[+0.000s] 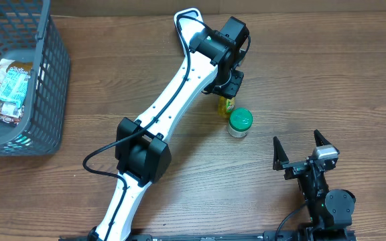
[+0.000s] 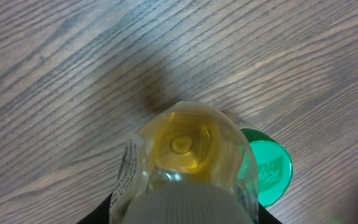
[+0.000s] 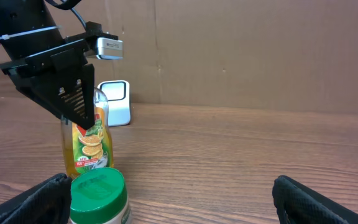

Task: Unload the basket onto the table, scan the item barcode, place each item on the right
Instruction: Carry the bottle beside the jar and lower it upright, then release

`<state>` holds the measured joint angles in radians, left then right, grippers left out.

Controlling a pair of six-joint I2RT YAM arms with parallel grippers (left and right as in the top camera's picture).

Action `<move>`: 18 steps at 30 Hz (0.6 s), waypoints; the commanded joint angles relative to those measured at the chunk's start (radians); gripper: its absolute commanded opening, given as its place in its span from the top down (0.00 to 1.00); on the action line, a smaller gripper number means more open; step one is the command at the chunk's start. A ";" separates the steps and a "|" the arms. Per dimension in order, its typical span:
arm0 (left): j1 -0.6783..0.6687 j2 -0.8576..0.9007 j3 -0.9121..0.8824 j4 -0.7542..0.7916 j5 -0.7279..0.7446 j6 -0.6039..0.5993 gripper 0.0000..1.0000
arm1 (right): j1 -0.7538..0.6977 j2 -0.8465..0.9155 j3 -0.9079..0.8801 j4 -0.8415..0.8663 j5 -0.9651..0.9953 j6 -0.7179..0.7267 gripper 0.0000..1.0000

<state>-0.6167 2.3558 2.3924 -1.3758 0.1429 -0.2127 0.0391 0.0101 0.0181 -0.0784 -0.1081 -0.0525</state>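
Note:
The bottle's base crowds the green lid, so it's too early for my left gripper to let go of the bottle. I should first move it away from the jar and lower it about 3 cm, until its base rests on wood apart from the jar.
The item, a clear bottle of yellow juice [image 1: 226,105] with an orange-fruit label [image 3: 91,146], is held upright above the middle of the table. My left gripper [image 1: 230,84] comes down from above and is shut on its ribbed cap end. In the left wrist view I look down the bottle [image 2: 185,146] to its base, which is still about 3 cm above the wood. The barcode does not show in any view. My right gripper [image 1: 296,136] rests open near the front right, and its black fingers [image 3: 316,199] have nothing between them.
A jar with a green lid [image 1: 240,122] stands right beside the bottle, on the near side [image 3: 98,193]. A small white boxy device [image 3: 115,102] sits behind the bottle. A grey mesh basket [image 1: 45,100] holding packets is at the far left.

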 commanded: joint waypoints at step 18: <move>0.007 -0.006 -0.021 0.141 -0.345 -0.118 0.85 | -0.001 -0.007 -0.010 0.005 -0.006 -0.002 0.00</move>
<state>-0.6071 2.3558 2.3863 -1.2503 -0.1284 -0.2852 0.0391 0.0101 0.0181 -0.0788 -0.1081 -0.0525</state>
